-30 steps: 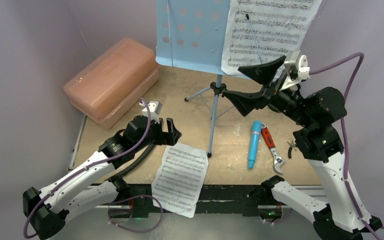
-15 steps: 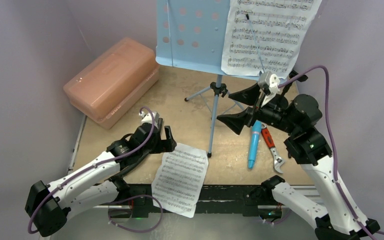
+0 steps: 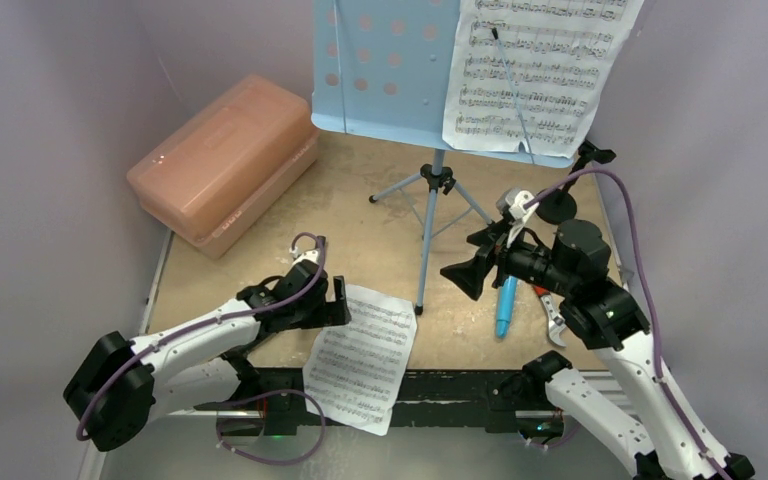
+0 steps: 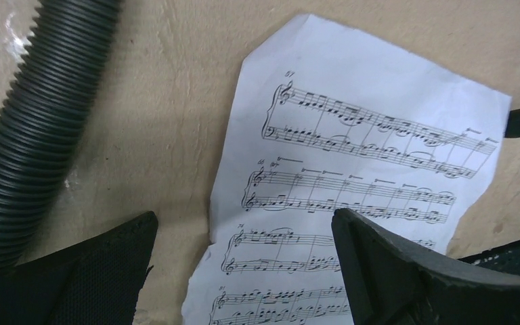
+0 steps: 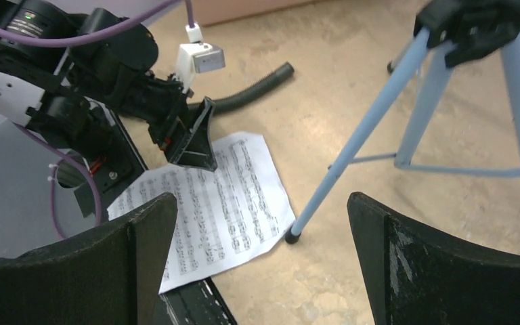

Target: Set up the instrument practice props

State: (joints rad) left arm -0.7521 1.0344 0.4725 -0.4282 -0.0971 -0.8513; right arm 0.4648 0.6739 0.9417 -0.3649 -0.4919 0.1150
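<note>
The left gripper should go about 7 cm to the right and about 1 cm lower before it closes on the page. Only one of its fingers is above the page in the left wrist view and the other is above the bare table, so they would miss the page if they closed now.
The light-blue music stand stands at the back on its tripod, with one sheet-music page on its right half. The second page lies flat, overhanging the table's near edge. My left gripper is open and low over this page's upper left edge; in the left wrist view my gripper straddles only that edge, with one finger above the page and the other above the bare table. My right gripper is open and empty above the turquoise microphone, facing the tripod leg. The black mic stand is partly hidden behind the right arm.
A salmon-pink case sits at the back left. A black ribbed hose lies left of the page, under the left arm. A red-handled wrench lies right of the microphone. Purple walls close in on both sides.
My right gripper has come down and to the left, from beside the stand's desk to low over the microphone. My left gripper has moved toward the near edge, onto the flat page's left edge.
</note>
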